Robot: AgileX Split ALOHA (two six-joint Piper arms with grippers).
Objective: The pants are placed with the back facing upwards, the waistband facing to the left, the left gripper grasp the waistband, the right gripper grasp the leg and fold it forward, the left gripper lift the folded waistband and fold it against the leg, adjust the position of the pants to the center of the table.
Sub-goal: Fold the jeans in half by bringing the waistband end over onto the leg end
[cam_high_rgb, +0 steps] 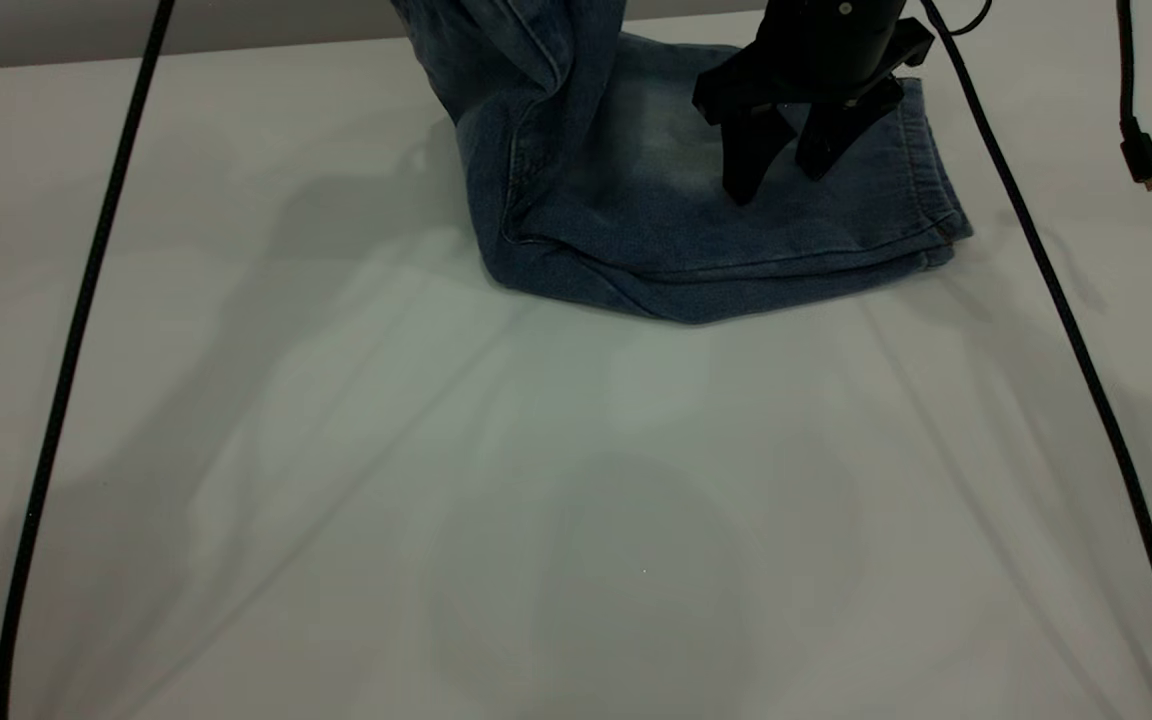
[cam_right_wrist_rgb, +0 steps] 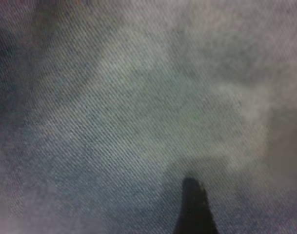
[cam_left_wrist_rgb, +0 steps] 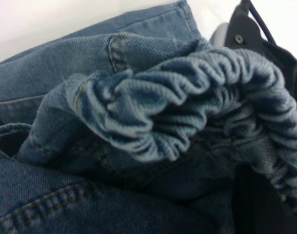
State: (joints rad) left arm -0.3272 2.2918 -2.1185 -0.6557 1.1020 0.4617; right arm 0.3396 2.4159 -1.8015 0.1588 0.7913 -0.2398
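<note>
The left gripper should keep holding the gathered waistband of the blue pants and move it about 13 cm toward the leg hem and about 6 cm down before letting go, because the waistband is high above the denim and would fall short of the leg hem (cam_high_rgb: 934, 168) if the gripper opened now.
The blue denim pants (cam_high_rgb: 696, 215) lie folded at the far side of the white table (cam_high_rgb: 576, 500). Their left part rises steeply and leaves the exterior view at the top. The plain leg (cam_high_rgb: 666, 150) with its pale faded patch lies flat on top. My right gripper (cam_high_rgb: 784, 170) stands open over it, both tips on or just above the denim; one finger (cam_right_wrist_rgb: 194, 209) shows against the cloth. My left gripper is out of the exterior view. In its wrist view the gathered waistband (cam_left_wrist_rgb: 187, 112) hangs bunched over a dark finger (cam_left_wrist_rgb: 258, 200), held up.
Thin black cables run down the table at the left (cam_high_rgb: 76, 330) and the right (cam_high_rgb: 1056, 300). Another cable with a plug (cam_high_rgb: 1141, 160) hangs at the far right. Bare table stretches in front of the pants.
</note>
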